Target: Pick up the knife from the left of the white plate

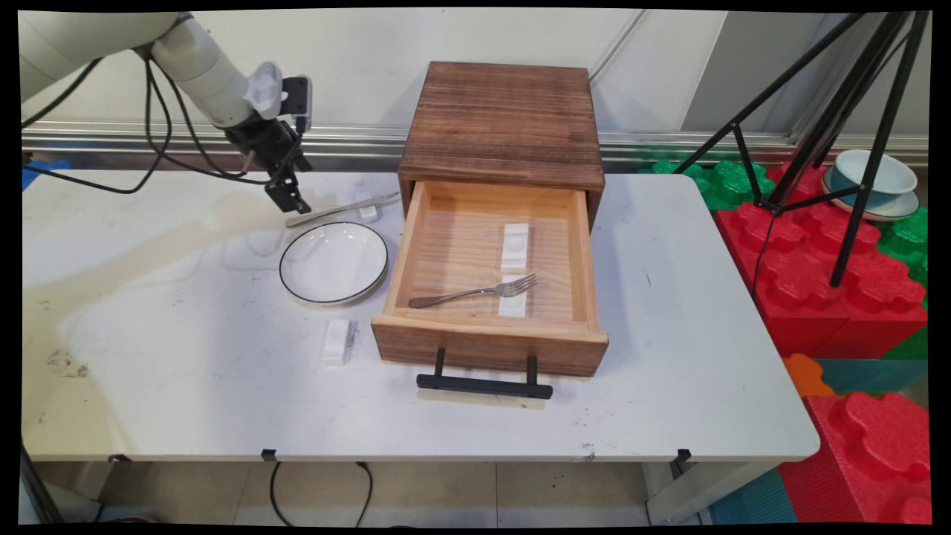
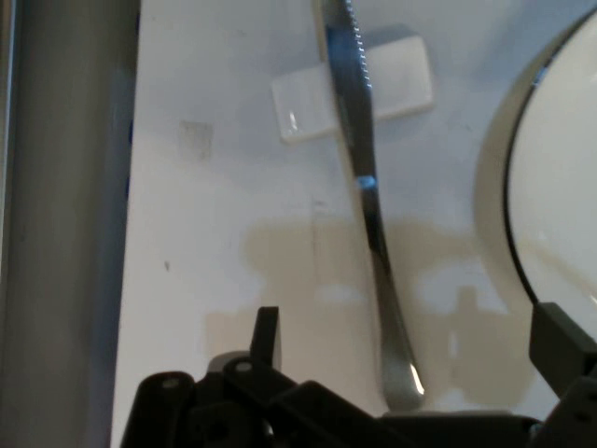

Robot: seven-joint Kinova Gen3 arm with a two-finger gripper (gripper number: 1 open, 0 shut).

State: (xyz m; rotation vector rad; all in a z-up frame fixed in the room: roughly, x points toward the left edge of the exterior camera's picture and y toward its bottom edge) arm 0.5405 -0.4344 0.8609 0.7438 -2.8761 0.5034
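Note:
I should put the steel knife in the open drawer with the fork, so next I should grab it with my gripper by its handle (image 1: pixel 325 214).
My gripper (image 1: pixel 288 199) hangs open just above the handle end of a metal knife (image 1: pixel 342 210) at the back left of the white table (image 1: pixel 148 357). In the hand view the knife (image 2: pixel 368 215) runs up between the two fingers (image 2: pixel 266 336), its handle tip close to the gripper (image 2: pixel 410 350). Its blade lies across a small white rest (image 2: pixel 401 89). Nothing is held. A white plate (image 1: pixel 333 262) with a dark rim sits just in front of the knife, and its edge (image 2: pixel 522 215) shows at the right of the hand view.
A wooden cabinet (image 1: pixel 505 119) has its drawer (image 1: pixel 490 334) pulled open, with a fork (image 1: pixel 475 291) and two white rests (image 1: pixel 514 247) inside. Another white rest (image 1: pixel 338 342) lies left of the drawer front. A tripod (image 1: pixel 854 148) and foam blocks (image 1: pixel 817 267) stand right.

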